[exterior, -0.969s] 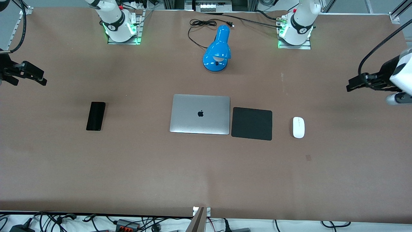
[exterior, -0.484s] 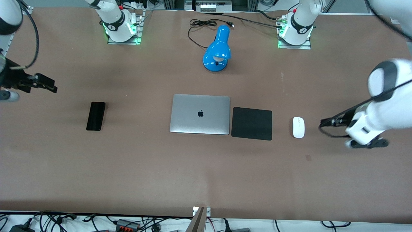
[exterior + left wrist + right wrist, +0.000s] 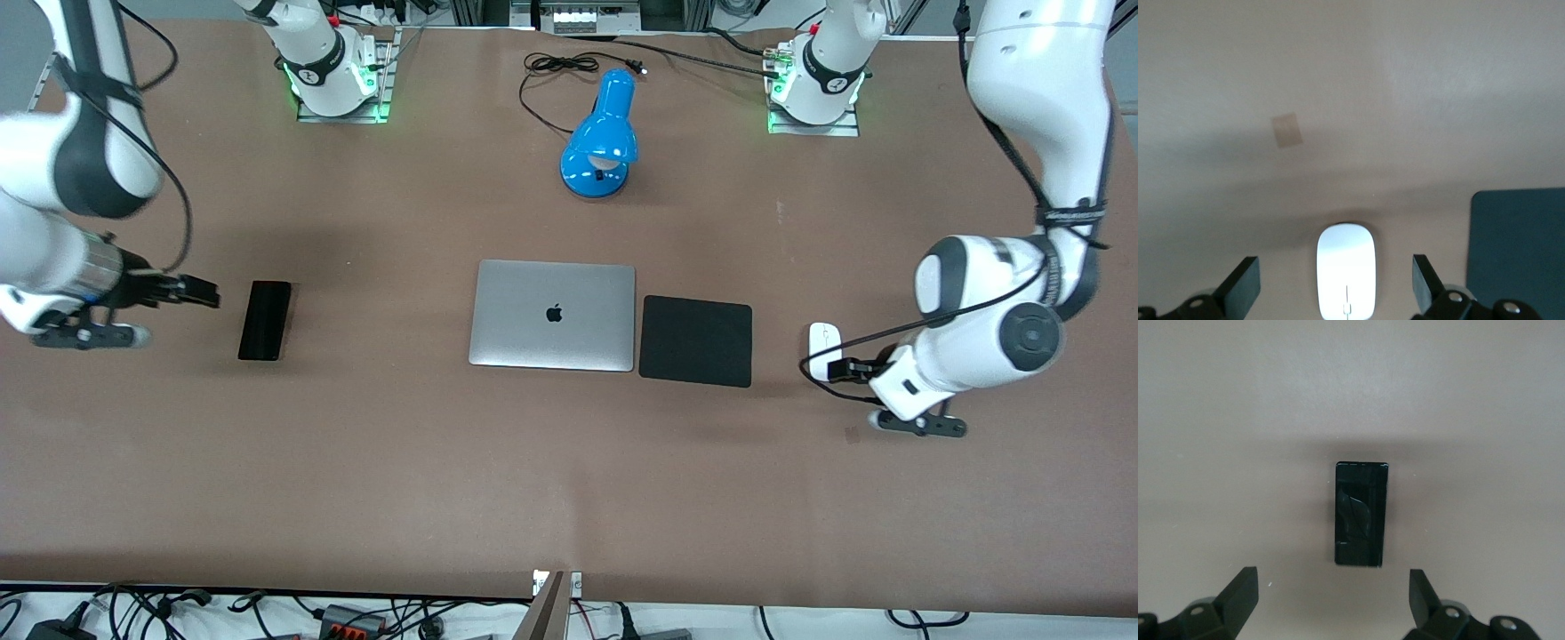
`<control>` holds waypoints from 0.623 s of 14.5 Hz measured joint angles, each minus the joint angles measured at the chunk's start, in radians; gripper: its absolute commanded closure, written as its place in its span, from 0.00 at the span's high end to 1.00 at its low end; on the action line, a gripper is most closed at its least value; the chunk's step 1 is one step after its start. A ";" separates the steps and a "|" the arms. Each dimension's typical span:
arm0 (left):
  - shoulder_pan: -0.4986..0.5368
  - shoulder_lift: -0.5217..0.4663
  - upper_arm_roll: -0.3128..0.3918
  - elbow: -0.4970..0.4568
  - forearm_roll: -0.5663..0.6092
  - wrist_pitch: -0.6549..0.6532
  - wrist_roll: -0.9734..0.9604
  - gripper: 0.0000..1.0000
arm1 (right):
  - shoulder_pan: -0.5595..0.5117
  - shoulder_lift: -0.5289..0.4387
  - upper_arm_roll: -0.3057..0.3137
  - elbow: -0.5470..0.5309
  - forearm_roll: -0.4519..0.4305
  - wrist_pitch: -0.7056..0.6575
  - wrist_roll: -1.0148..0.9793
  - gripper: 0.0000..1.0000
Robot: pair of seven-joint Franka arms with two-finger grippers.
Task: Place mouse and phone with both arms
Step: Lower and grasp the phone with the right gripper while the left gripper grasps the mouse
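The left gripper grabs the long sides of the white mouse (image 3: pixel 823 339) next, to set it on the black mouse pad (image 3: pixel 695 341).
The white mouse (image 3: pixel 823 339) lies on the table beside the black mouse pad (image 3: pixel 695 340), toward the left arm's end. My left gripper (image 3: pixel 839 367) is open and low over the mouse. In the left wrist view the mouse (image 3: pixel 1346 270) lies between the two spread fingers (image 3: pixel 1245 288), untouched. The black phone (image 3: pixel 265 320) lies flat toward the right arm's end. My right gripper (image 3: pixel 201 292) is open over the table just beside the phone. In the right wrist view the phone (image 3: pixel 1361 513) lies ahead of the open gripper (image 3: pixel 1331 597).
A closed silver laptop (image 3: pixel 553 315) lies mid-table next to the mouse pad, which also shows in the left wrist view (image 3: pixel 1518 247). A blue desk lamp (image 3: pixel 603 138) with its black cable (image 3: pixel 556 71) stands between the arm bases. A small tape patch (image 3: pixel 852 434) is near the mouse.
Both arms swung in from the table's ends and came down: the left gripper to the mouse, the right gripper to beside the phone. Mouse and phone have not moved.
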 measured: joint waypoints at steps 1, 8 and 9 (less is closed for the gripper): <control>0.000 0.000 -0.002 -0.038 0.000 0.035 0.008 1.00 | -0.003 0.013 -0.002 -0.040 0.000 0.046 0.000 1.00; 0.000 -0.001 -0.005 -0.153 0.000 0.106 0.017 1.00 | -0.032 0.133 -0.008 -0.164 0.000 0.245 0.004 1.00; 0.000 -0.001 -0.005 -0.157 0.000 0.107 0.018 1.00 | -0.032 0.155 -0.008 -0.164 0.000 0.253 0.021 1.00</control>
